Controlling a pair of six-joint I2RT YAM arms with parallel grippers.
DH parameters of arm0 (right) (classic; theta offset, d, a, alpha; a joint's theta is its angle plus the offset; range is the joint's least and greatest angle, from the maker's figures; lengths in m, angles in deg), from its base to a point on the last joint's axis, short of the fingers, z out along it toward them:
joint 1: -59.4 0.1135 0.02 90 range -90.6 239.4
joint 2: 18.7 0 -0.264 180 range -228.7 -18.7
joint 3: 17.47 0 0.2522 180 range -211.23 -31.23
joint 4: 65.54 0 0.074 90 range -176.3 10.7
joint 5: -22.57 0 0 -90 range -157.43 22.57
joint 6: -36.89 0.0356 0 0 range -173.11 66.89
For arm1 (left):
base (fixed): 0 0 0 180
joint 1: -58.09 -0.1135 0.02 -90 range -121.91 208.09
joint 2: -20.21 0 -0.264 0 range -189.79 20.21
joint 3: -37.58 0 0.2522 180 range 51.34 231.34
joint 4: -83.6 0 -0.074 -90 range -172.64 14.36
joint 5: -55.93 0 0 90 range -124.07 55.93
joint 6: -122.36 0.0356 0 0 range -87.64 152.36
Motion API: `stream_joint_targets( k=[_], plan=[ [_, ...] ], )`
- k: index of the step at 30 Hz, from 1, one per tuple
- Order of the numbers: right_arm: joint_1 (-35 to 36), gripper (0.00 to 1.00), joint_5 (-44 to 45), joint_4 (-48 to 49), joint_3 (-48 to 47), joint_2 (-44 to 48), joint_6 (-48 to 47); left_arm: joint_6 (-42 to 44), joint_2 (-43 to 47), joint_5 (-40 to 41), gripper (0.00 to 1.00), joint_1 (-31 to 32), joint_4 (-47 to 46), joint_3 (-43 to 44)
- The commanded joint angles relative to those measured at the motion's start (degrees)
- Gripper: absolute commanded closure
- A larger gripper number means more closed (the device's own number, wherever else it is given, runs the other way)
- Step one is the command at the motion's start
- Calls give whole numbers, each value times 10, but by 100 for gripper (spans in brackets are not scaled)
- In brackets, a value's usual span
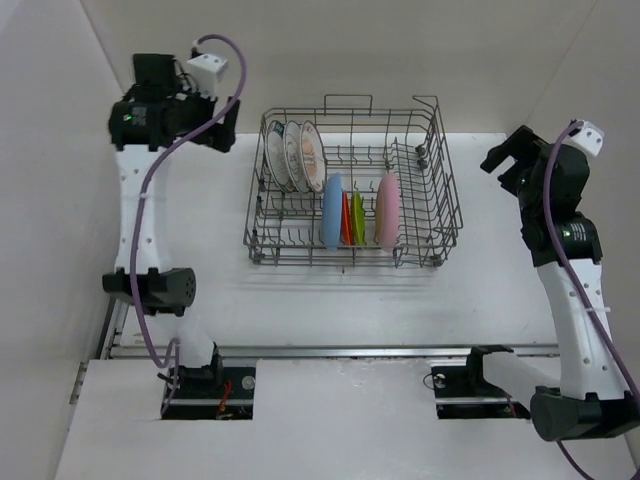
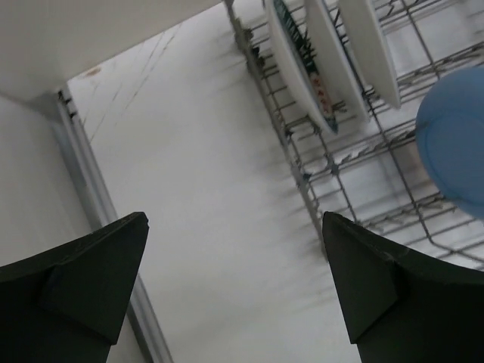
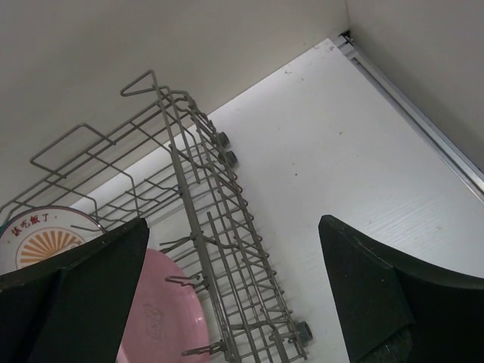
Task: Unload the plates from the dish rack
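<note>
The outermost white plate needs its flat base free to settle on the tabletop, so my left gripper will next grab the plate by its exposed rim.
The grey wire dish rack stands mid-table. Three white plates, the leftmost green-rimmed, stand on edge at its back left. A blue plate, an orange plate, a lime green plate and a pink plate stand on edge at its front. My left gripper is open and empty, left of the rack's back corner. My right gripper is open and empty, right of the rack. The left wrist view shows the white plates and the blue plate. The right wrist view shows the pink plate and a white plate with a sunburst.
White walls close in the table on the left, back and right. A metal rail runs along the near edge by the arm bases. Bare tabletop lies left of the rack, and more lies right of it.
</note>
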Motion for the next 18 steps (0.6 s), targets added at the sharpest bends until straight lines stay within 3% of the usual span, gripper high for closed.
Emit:
stream_joint_targets(
  k=[1, 4, 6, 8, 9, 10, 18],
  plan=[
    [-1, 0, -36, 52, -16, -17, -13, -61, -57, 69, 0, 64, -54, 39],
    [-1, 0, -41, 52, -11, -34, -13, -114, -93, 69, 4, 71, -146, 28],
    [-1, 0, -42, 57, 2, -42, -18, -170, -110, 69, 17, 71, -212, 9],
    [-1, 0, -42, 57, 2, -49, -18, -187, -151, 88, 28, 83, -222, 17],
    [-1, 0, -42, 51, 7, -54, -18, -187, -165, 99, 38, 83, -222, 28],
    [-1, 0, -42, 51, 8, -54, -18, -187, -183, 115, 41, 91, -222, 36],
    [4, 0, -25, 51, 18, -65, -18, -183, -200, 61, 36, 116, -252, -7]
  ],
)
